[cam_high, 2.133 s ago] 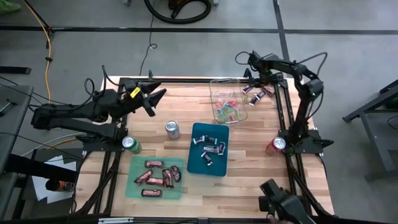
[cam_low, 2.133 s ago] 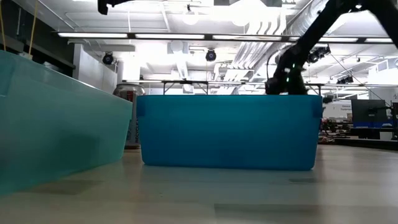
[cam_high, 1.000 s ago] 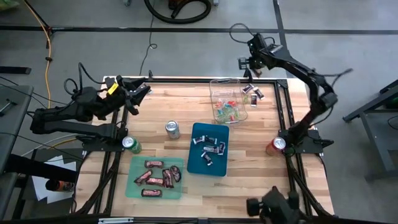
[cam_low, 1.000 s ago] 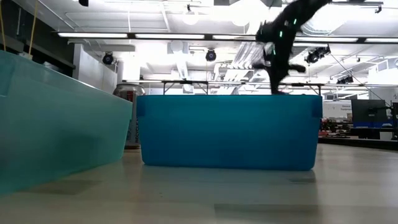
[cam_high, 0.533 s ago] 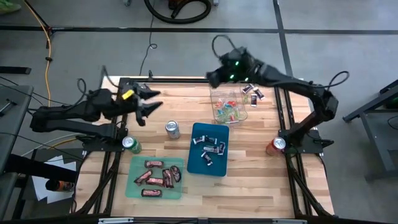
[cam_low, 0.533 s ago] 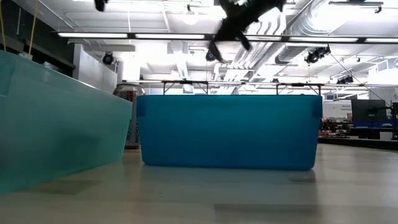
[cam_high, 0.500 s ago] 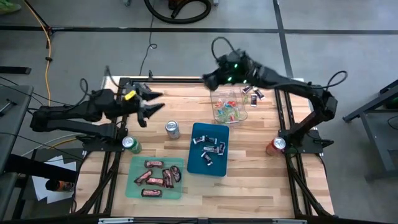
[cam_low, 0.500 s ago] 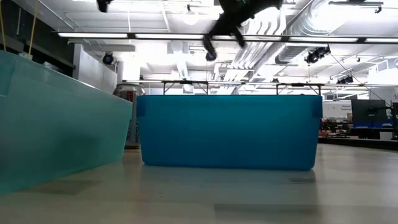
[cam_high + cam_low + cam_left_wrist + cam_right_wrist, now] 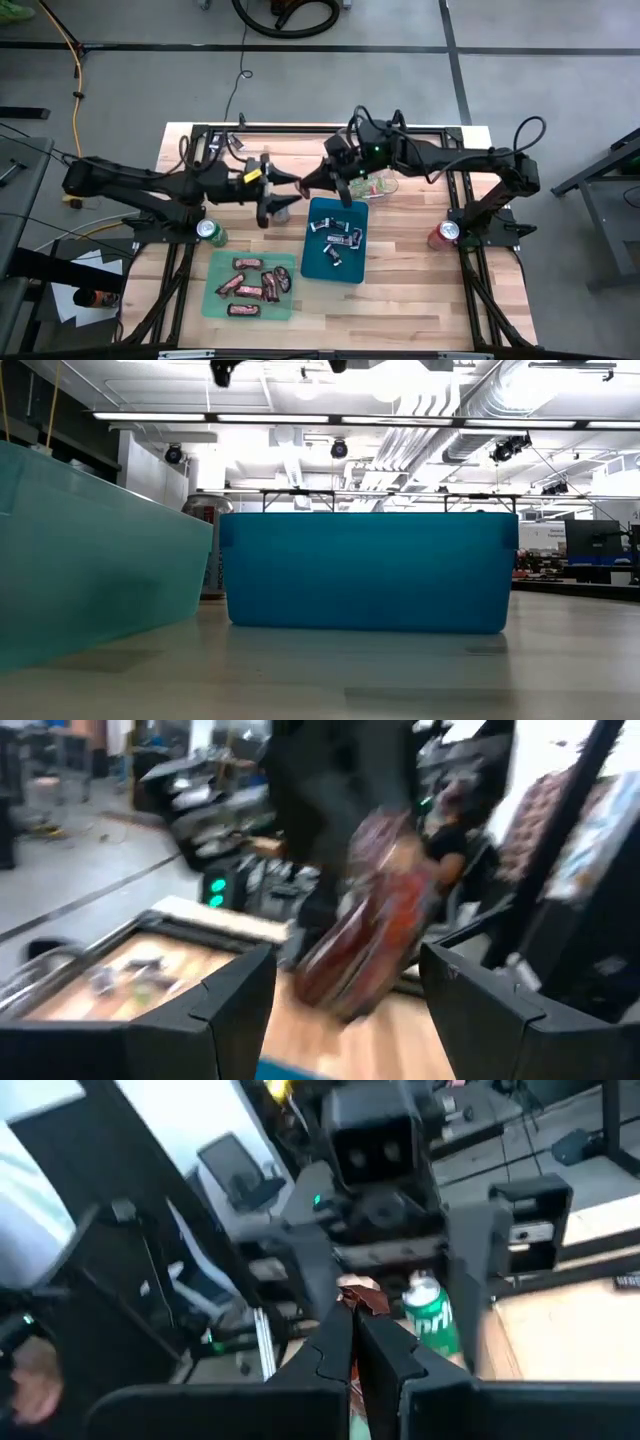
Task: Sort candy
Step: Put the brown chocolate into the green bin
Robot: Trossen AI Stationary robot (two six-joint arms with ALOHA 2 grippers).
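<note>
Next, my left gripper grabs the red-brown candy bar by its loose end [image 9: 330, 975] to sort it into the green tray.
My right gripper [image 9: 310, 184] hangs above the table's middle, shut on a red-brown wrapped candy bar [image 9: 375, 930]. My left gripper [image 9: 290, 190] faces it, open, with one finger on each side of the bar and a gap to it. Below, a green tray [image 9: 212, 300] holds red-brown bars. A blue tray [image 9: 312, 262] holds dark and silver pieces. A clear container [image 9: 385, 185] with tiny bright sweets is half hidden under my right arm. My right gripper pinches one end of the candy bar [image 9: 362, 1294] between its two fingertips. The fingers come about level from the table's right side. The bar sticks out past them toward my left gripper, tilted and lifted clear of the table.
A green soda can [image 9: 208, 230] stands at the left edge and a red can [image 9: 443, 233] at the right edge. In the low view the blue tray's wall [image 9: 370, 570] and the green tray's wall [image 9: 90, 560] fill the foreground.
My right gripper has swung from the table's far right corner toward the middle, turning about and carrying the candy bar. My left gripper has gone from the table's left side toward the middle and slightly down, until the two grippers face each other.
</note>
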